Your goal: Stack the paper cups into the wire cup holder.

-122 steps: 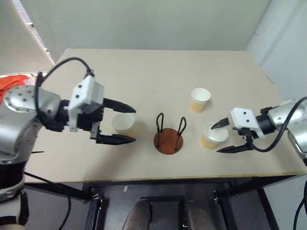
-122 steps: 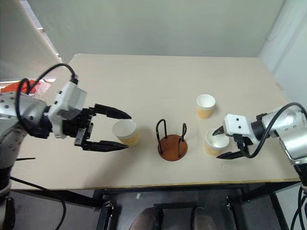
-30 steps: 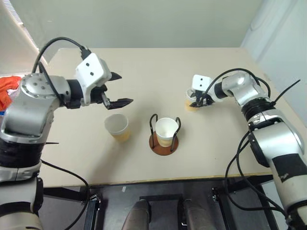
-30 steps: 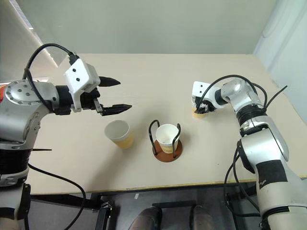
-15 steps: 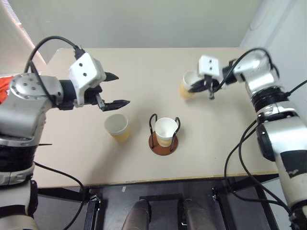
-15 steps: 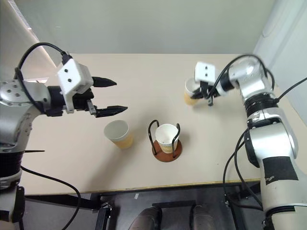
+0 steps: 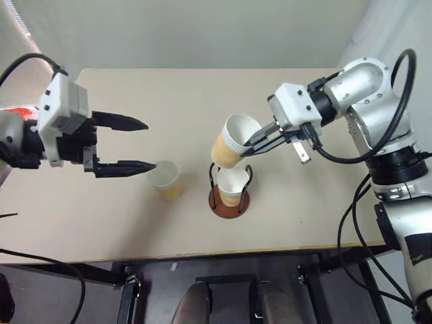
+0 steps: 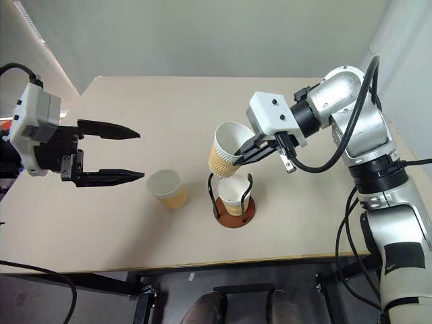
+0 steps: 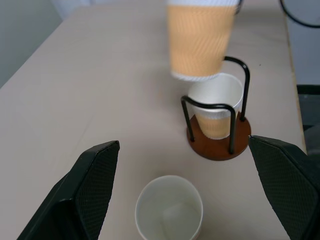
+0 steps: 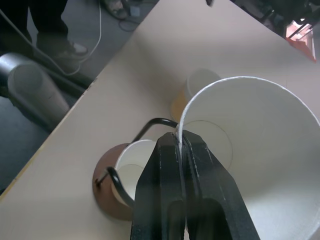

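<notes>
The paper cup's side [image 7: 170,190] is round and gets narrower toward the bottom, so my left gripper should next grab the cup by the thin side at its open rim [image 7: 164,163].
The wire cup holder [image 7: 229,204], a brown disc with two black wire loops, stands at the middle of the table with one paper cup [image 7: 233,183] seated in it. My right gripper [image 7: 252,142] is shut on the rim of a second paper cup [image 7: 231,142]. That cup hangs tilted just above the holder, a little to its left. A third paper cup [image 7: 165,179] stands upright on the table left of the holder. My left gripper [image 7: 150,144] is open and hovers left of that cup, with nothing between its fingers [image 9: 95,190].
The light wooden table [image 7: 135,229] has bare room on its far half and right side. Its front edge runs close below the holder. An orange cloth [image 7: 13,111] lies beyond the left edge. Cables lie on the floor [image 10: 100,15] past the table.
My right gripper has lifted its cup from the table's right side and carried it left to hang over the holder. My left arm has drawn back to the left, still open.
</notes>
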Robot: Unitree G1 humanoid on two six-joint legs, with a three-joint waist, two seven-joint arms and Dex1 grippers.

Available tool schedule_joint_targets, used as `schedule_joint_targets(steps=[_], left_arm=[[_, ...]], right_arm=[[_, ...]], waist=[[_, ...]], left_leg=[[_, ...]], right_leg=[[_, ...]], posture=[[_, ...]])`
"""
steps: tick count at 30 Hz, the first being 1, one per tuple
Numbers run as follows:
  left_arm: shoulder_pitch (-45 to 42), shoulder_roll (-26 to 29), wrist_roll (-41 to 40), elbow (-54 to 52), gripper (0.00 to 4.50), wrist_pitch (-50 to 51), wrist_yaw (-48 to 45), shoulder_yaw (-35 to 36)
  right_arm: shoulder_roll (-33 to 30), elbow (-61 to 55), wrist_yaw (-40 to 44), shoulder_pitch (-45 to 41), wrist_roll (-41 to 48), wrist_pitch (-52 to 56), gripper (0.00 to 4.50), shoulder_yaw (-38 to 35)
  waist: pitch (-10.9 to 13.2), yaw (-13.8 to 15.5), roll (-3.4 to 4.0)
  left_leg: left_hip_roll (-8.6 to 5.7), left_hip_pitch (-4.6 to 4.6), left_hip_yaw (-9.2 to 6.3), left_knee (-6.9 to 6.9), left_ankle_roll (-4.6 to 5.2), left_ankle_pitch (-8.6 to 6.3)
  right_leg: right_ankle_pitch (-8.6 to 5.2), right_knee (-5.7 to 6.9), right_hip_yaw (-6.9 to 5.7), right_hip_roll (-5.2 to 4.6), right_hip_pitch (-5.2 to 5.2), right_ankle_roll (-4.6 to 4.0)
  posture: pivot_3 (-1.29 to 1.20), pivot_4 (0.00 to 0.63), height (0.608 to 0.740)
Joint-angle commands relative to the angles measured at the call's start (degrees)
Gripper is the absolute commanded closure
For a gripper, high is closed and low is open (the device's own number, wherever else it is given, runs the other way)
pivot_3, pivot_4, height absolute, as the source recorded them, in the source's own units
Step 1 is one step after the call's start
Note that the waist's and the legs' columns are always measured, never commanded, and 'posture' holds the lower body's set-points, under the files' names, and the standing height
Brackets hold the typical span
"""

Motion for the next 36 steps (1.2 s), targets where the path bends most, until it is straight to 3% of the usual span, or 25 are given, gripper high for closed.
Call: schedule_joint_targets(steps=[1,18,21,25,32,36], left_arm=[[0.8,-0.2,-1.5,-2.5,0.00,0.0,0.9,1.4],[4.3,0.6,0.5,-2.9,0.00,-1.7,3.1,2.0],[4.9,0.7,0.2,-3.2,0.00,-1.6,3.3,2.4],[5.7,1.3,0.4,-3.4,0.00,-1.8,3.1,2.7],[5.2,7.2,3.6,0.4,0.00,-7.2,-4.6,-1.0],[3.8,9.8,7.8,2.3,0.00,-11.9,-9.0,-6.6]], right_arm=[[-1.0,-3.1,0.2,0.6,0.2,0.7,4.46,-0.1],[-2.2,-3.5,0.2,3.8,-4.7,-5.4,4.46,5.4],[-2.1,-2.9,0.2,3.6,-5.4,-5.8,3.85,5.8],[-1.4,-2.2,0.2,3.0,-5.7,-5.9,2.48,5.6],[0.3,0.1,-0.6,2.0,-6.6,-6.1,0.07,3.7],[5.7,2.6,-9.2,0.7,-1.6,0.6,0.01,-3.1]], waist=[[0.0,-0.1,0.00],[0.0,-0.2,-0.01],[0.0,-0.1,-0.01],[0.0,-0.2,-0.02],[0.0,-0.2,-0.02],[0.0,-0.2,-0.02]], left_leg=[[-0.01,0.03,0.00,0.00,0.00,0.06],[-0.01,0.17,0.03,-0.19,-0.03,0.19],[-0.01,0.17,0.03,-0.20,-0.03,0.19],[-0.01,0.17,0.03,-0.20,-0.03,0.20],[0.01,0.18,0.03,-0.27,-0.05,0.18],[0.01,0.18,0.02,-0.28,-0.06,0.18]], right_leg=[[0.03,0.00,0.02,0.00,0.01,-0.06],[0.06,0.10,0.06,0.00,0.00,-0.10],[0.05,0.10,0.06,0.00,0.00,-0.10],[0.06,0.10,0.05,0.00,0.00,-0.10],[0.05,0.10,0.06,0.01,-0.04,-0.11],[0.03,0.11,0.08,0.01,-0.07,-0.14]], posture=[[0.00,0.150,0.740],[0.00,0.150,0.740],[0.00,0.150,0.740],[0.00,0.150,0.740],[0.00,0.150,0.740],[0.00,0.150,0.740]])
